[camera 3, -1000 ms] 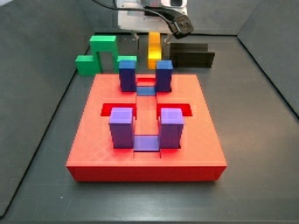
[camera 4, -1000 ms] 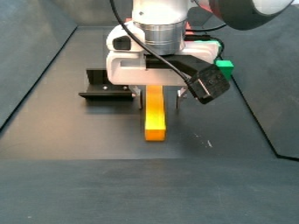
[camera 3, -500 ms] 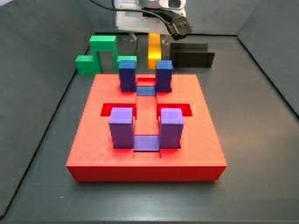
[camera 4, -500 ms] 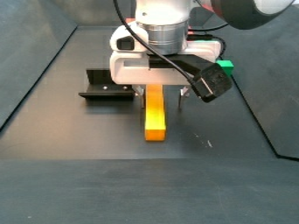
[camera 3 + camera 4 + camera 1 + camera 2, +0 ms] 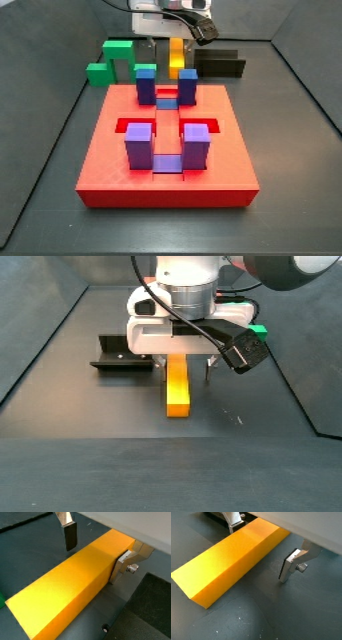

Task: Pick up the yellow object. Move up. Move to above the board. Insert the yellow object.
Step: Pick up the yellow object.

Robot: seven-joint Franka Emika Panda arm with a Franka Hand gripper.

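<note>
My gripper takes hold of the yellow bar across the narrow width of its bar end (image 5: 177,45) next. Then it inserts the bar into the board (image 5: 107,170).
The yellow object (image 5: 178,391) lies flat on the dark floor, a long yellow-orange bar, also seen behind the board in a side view (image 5: 177,55). My gripper (image 5: 178,361) is low over its middle, open, with the fingers on either side of the bar. In both wrist views the bar (image 5: 67,597) (image 5: 231,559) lies between the silver fingers (image 5: 123,564) (image 5: 290,564); the jaws are not closed on it. The red board (image 5: 107,170) lies in front, with blue posts (image 5: 146,85) and purple posts (image 5: 139,145) upright on it.
A green arch-shaped block (image 5: 114,60) stands behind the board's left corner. The dark fixture (image 5: 221,63) sits at the back right, and beside the gripper in a side view (image 5: 120,354). Dark walls enclose the floor.
My gripper has moved slightly sideways around the bar. The bar has not moved.
</note>
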